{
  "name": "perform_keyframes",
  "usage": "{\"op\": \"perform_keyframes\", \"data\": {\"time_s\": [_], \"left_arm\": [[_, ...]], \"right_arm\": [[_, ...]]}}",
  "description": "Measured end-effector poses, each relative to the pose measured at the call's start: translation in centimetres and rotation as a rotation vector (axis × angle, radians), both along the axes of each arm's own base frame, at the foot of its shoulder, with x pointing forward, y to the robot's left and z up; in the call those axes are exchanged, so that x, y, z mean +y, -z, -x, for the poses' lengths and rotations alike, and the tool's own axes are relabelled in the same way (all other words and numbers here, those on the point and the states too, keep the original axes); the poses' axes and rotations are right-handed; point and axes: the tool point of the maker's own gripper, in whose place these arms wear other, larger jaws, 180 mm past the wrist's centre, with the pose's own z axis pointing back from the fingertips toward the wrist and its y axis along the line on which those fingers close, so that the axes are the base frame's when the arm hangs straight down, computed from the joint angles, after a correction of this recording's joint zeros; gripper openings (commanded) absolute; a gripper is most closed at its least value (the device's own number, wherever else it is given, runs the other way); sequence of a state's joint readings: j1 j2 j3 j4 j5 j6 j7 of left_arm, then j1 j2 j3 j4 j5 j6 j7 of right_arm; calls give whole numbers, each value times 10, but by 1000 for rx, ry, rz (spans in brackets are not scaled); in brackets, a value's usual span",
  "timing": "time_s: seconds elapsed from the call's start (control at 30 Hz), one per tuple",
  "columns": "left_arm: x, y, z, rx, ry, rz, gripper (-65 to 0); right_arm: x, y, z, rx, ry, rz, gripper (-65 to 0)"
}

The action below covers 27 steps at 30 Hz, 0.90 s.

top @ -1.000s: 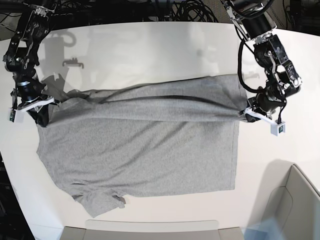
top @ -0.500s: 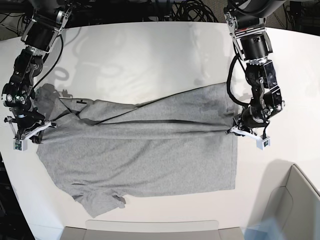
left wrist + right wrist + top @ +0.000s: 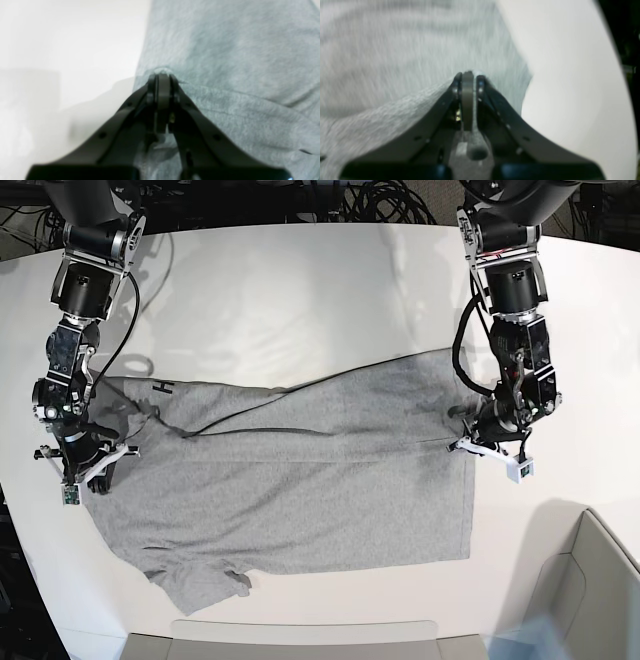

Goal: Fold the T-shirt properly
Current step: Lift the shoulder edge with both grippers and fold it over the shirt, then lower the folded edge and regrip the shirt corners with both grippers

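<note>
My left gripper is ready to release the T-shirt's pinched edge (image 3: 163, 71) now. The edge under my fingers lies against the T-shirt's lower layer (image 3: 183, 48), so the T-shirt would stay folded.
The heather-grey T-shirt (image 3: 300, 480) lies on the white table (image 3: 300, 290), its far edge pulled over the body in a long fold. A bit of black lettering (image 3: 163, 387) shows on the turned-over part at the left. My left gripper (image 3: 470, 442) is shut on the T-shirt's right edge; in the left wrist view its tips (image 3: 162, 76) pinch a bunched bit of fabric (image 3: 225, 50). My right gripper (image 3: 95, 470) is shut on the shirt's left edge near the sleeve; its tips (image 3: 468, 75) are closed on cloth (image 3: 395, 50) in the right wrist view.
A grey bin (image 3: 300, 642) sits at the table's front edge and a light box (image 3: 590, 580) at the front right corner. Black cables (image 3: 380, 200) run behind the table. Bare table (image 3: 570, 87) lies just outside each gripped shirt edge.
Both grippers have come toward the front of the table with the shirt's edge held, laying the fold further over the body. The lettering has come into view at the left.
</note>
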<state>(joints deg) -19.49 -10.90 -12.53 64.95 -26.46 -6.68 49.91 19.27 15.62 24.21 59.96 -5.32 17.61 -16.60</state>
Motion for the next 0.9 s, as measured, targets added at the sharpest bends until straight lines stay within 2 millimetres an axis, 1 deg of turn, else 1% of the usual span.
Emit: {"op": "perform_keyframes", "data": {"time_s": [0.07,0.17,0.27,0.3,0.33,0.4,0.43,0.5,0.57,0.6,0.63,0.73,0.8,0.9], "left_arm": [[1,-2,-2,-9,-1,-1,-650],[1,-4,-4,-18,-2,-2,-650],[1,-3,-3,-12,-1,-2,-650],[0,-2,-2,-9,0,0,-650],[0,-2,-2,-8,0,0,-618],[0,-2,-2,-9,0,0,-523],[0,-2,-2,-9,0,-1,-489],[1,-3,-2,-10,-1,-3,-448],[2,-3,-2,-11,-1,-4,-457],[2,-6,-3,-15,0,-8,-459],[2,-10,-3,-26,3,-12,-459],[5,-34,-6,-101,5,-44,-459],[5,-50,-5,-152,8,-59,-459],[4,-62,4,-192,17,-87,-459]], "right_arm": [[2,-8,-8,-24,-13,21,-650],[5,-5,-16,-1,-16,51,-650],[10,7,-21,37,-21,53,-650],[12,12,-20,52,-21,48,-639],[15,17,-19,61,-22,39,-593],[19,24,-16,76,-26,31,-479],[20,25,-15,78,-26,30,-437],[19,27,-12,79,-25,30,-354],[17,21,-10,64,-22,45,-320],[13,15,-8,41,-11,45,-316],[8,6,-7,16,5,50,-316],[-1,-18,-2,-54,55,40,-316],[-2,-25,7,-34,75,23,-316],[2,-27,26,41,87,-28,-316]]}}
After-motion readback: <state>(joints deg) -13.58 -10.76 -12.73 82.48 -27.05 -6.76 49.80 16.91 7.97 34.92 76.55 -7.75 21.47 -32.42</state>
